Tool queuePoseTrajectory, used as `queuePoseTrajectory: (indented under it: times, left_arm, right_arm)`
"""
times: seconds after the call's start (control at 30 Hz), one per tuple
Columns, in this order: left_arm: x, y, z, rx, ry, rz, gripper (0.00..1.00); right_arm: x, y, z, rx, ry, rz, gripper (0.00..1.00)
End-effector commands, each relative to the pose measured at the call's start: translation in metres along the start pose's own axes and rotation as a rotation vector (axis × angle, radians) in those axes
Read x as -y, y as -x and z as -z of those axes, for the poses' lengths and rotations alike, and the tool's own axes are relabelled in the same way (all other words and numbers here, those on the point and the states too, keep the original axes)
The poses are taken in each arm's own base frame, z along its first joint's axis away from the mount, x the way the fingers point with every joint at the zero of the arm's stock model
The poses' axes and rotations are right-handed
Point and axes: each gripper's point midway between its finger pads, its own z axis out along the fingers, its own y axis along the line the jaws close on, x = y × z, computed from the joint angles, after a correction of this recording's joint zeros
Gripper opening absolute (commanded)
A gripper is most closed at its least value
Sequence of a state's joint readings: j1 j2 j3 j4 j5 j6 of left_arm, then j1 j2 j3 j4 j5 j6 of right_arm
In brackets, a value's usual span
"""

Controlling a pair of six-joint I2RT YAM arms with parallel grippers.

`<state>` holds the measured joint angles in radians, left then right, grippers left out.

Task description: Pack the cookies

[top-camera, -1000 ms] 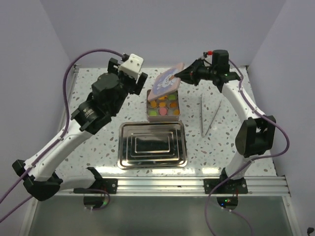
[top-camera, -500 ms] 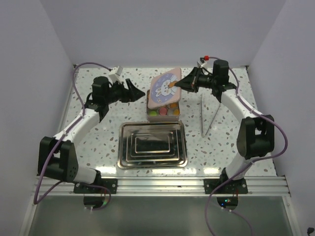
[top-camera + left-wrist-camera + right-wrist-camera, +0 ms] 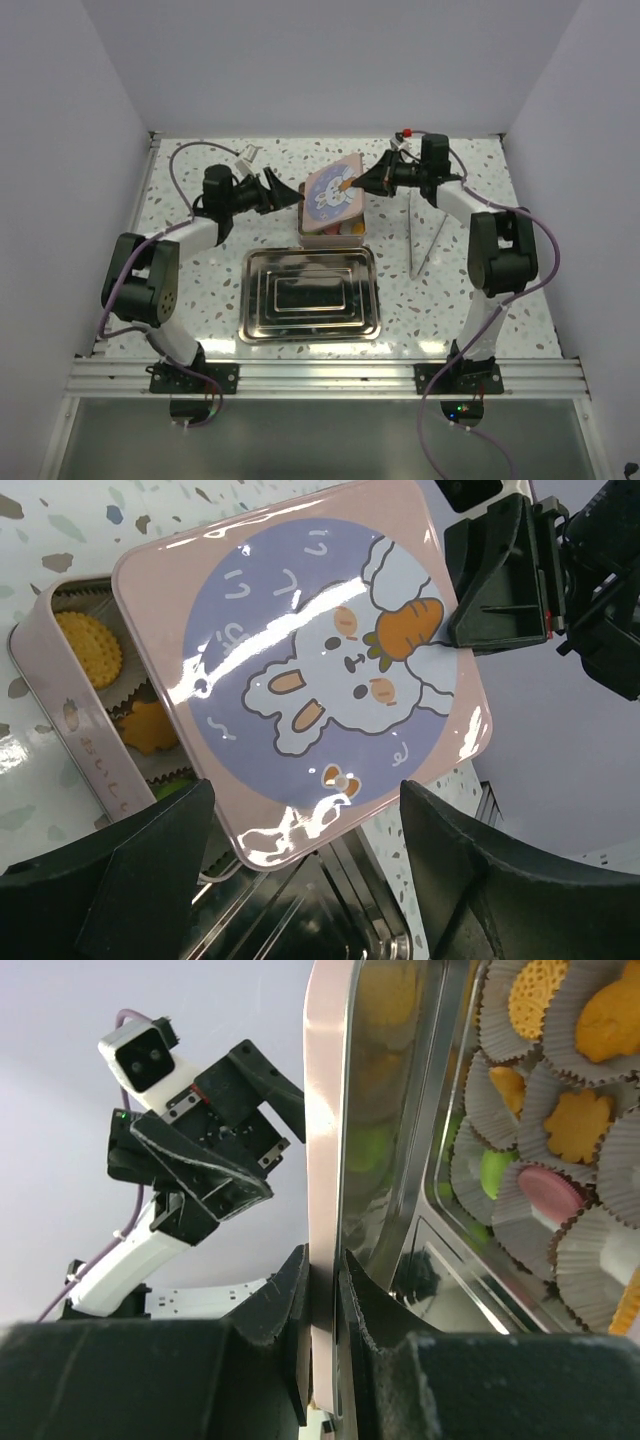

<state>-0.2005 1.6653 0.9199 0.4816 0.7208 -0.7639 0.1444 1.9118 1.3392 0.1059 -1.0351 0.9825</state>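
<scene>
The lid hangs tilted and turned against the tin's rim, so it would drop crooked across the tin if my right gripper opened now. My right gripper needs to lower the lid about 7 cm and move about 2 cm to the right before it opens.
The cookies (image 3: pixel 580 1120), orange, green and pink pieces in white paper cups, lie in a pink tin (image 3: pixel 335 232). My right gripper (image 3: pixel 360 183) is shut on the edge of the pink bunny lid (image 3: pixel 332 190) and holds it tilted over the tin, hiding most cookies from above. In the right wrist view the fingers (image 3: pixel 290 1290) pinch the lid's rim (image 3: pixel 325 1160). My left gripper (image 3: pixel 288 190) is open and empty just left of the lid. In the left wrist view the lid (image 3: pixel 320 670) sits between and beyond my open left gripper (image 3: pixel 300 850), with cookies (image 3: pixel 85 645) showing in the tin (image 3: pixel 60 720).
A steel tray (image 3: pixel 310 295) lies in front of the tin, toward the arm bases. A pair of thin metal tongs (image 3: pixel 425 235) is to the right of the tin. The terrazzo table is walled on three sides.
My left arm came down from high near the camera to low beside the tin. My right gripper brought the lid lower over the tin, covering more cookies.
</scene>
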Motion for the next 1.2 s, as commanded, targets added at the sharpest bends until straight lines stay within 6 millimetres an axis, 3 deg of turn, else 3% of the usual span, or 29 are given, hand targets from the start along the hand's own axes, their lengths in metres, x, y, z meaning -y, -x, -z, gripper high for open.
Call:
queuePoseTrajectory:
  times: [0.0, 0.3, 0.67, 0.87, 0.97, 1.17]
  left_arm:
    - [-0.002, 0.011, -0.009, 0.021, -0.042, -0.043, 0.8]
    - [-0.029, -0.003, -0.026, -0.024, -0.039, -0.005, 0.8]
    - [-0.047, -0.002, -0.038, -0.054, -0.028, 0.0, 0.8]
    - [-0.053, -0.004, -0.039, -0.053, -0.021, 0.005, 0.79]
    - [-0.054, -0.004, -0.04, -0.05, -0.021, 0.009, 0.79]
    - [-0.055, -0.006, -0.039, -0.049, -0.021, 0.018, 0.78]
  right_arm:
    - [-0.017, 0.009, 0.0, -0.005, 0.074, 0.093, 0.0]
    - [0.015, 0.011, -0.006, -0.005, 0.102, 0.039, 0.0]
    - [0.064, 0.01, -0.006, -0.027, 0.031, -0.035, 0.01]
    - [0.089, 0.0, 0.002, -0.058, -0.062, -0.05, 0.16]
    - [0.099, -0.003, 0.006, -0.061, -0.108, -0.065, 0.28]
    - [0.12, -0.002, 0.013, -0.076, -0.214, -0.079, 0.34]
